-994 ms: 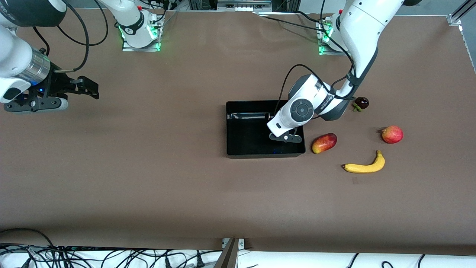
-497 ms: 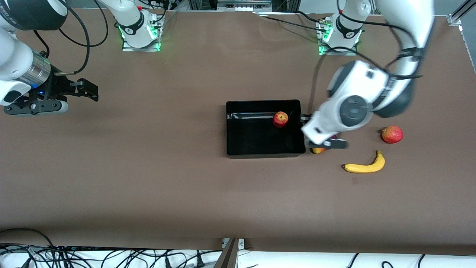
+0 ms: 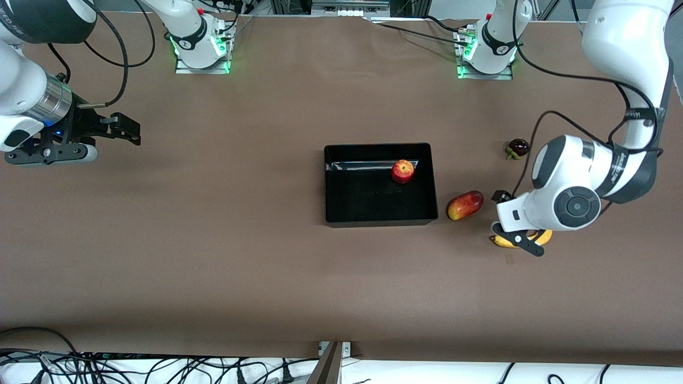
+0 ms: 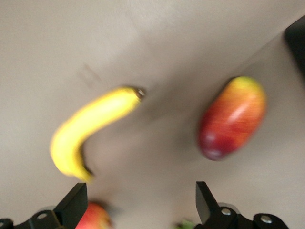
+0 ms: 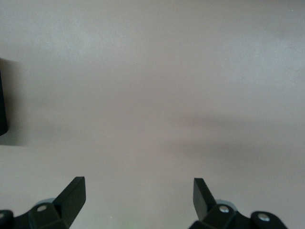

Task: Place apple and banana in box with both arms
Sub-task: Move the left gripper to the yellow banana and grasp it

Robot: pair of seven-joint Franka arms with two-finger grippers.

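I will next grab the banana (image 4: 90,129) with my left gripper across its middle (image 4: 71,131) to keep it balanced, because the long, curved banana has tapered ends that reach far apart.
The apple (image 3: 403,171) lies in the black box (image 3: 373,146), in the corner toward the left arm's base. The banana (image 3: 500,241) lies on the table toward the left arm's end, mostly covered by the left wrist. My left gripper (image 3: 512,216) hangs open and empty over the table just beside it. In the left wrist view the banana (image 4: 90,129) shows ahead of the open left gripper (image 4: 141,200), clear of both fingers. My right gripper (image 3: 130,128) waits open and empty over bare table at the right arm's end, as the right wrist view (image 5: 138,188) shows.
An oblong red-and-yellow fruit (image 3: 465,205) lies between the box and the banana, also in the left wrist view (image 4: 232,118). A dark purple fruit (image 3: 518,147) lies nearer the left arm's base. A pinkish-red fruit (image 4: 93,217) shows beside one left finger.
The left gripper has let go of the apple in the box. It has swung out toward the left arm's end, over the banana. The right arm has barely moved.
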